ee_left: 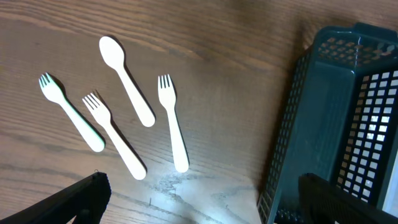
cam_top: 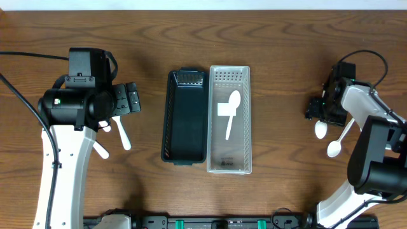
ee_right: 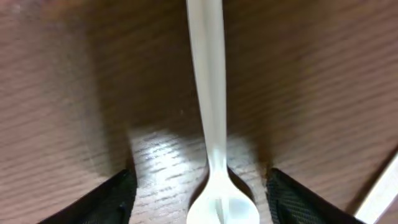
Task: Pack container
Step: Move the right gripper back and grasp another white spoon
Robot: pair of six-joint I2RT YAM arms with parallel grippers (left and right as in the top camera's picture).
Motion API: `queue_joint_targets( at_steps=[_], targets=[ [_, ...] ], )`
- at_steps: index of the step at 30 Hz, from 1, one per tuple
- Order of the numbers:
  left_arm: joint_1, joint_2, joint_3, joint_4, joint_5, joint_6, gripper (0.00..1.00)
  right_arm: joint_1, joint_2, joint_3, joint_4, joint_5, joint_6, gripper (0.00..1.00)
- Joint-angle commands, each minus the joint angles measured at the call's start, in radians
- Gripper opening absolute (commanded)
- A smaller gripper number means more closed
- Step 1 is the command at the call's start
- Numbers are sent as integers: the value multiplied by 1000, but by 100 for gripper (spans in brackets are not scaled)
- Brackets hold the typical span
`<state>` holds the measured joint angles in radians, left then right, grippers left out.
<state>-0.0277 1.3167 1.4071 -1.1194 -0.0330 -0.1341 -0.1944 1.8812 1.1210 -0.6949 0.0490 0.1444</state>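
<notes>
Both fingers of my right gripper meet their shadows on the wood either side of the spoon's neck, so I should close it on the white spoon.
A clear container [cam_top: 245, 121] stands at the table's centre with one white spoon [cam_top: 231, 111] in it. A dark slotted basket [cam_top: 184, 114] stands against its left side and also shows in the left wrist view [ee_left: 323, 112]. My left gripper [cam_top: 132, 100] [ee_left: 205, 205] is open and empty, above the wood between the basket and a group of white utensils. That group is one spoon [ee_left: 126, 81] and three forks [ee_left: 71, 112] [ee_left: 115, 144] [ee_left: 173, 130]. My right gripper [cam_top: 320, 111] [ee_right: 199, 199] is open, low over the table, its fingers either side of a white spoon [cam_top: 321, 130] [ee_right: 211, 124].
A second white spoon [cam_top: 337, 143] lies just right of the one under my right gripper; its handle shows at the right wrist view's edge [ee_right: 382, 193]. Black cables run from both arms. The arm bases stand at the table's front edge.
</notes>
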Motion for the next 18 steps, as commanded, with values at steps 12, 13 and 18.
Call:
queue_joint_targets(
  at_steps=[12,13,18],
  targets=[
    [5,2,14,-6,-5,-1,98,-16,10,-89,48,-13,28,25],
    [5,2,14,-9,-5,-1,98,-16,10,-89,48,-13,29,20],
    [5,2,14,-13,-5,-1,98,-15,9,-84,51,-13,35,6]
  ],
)
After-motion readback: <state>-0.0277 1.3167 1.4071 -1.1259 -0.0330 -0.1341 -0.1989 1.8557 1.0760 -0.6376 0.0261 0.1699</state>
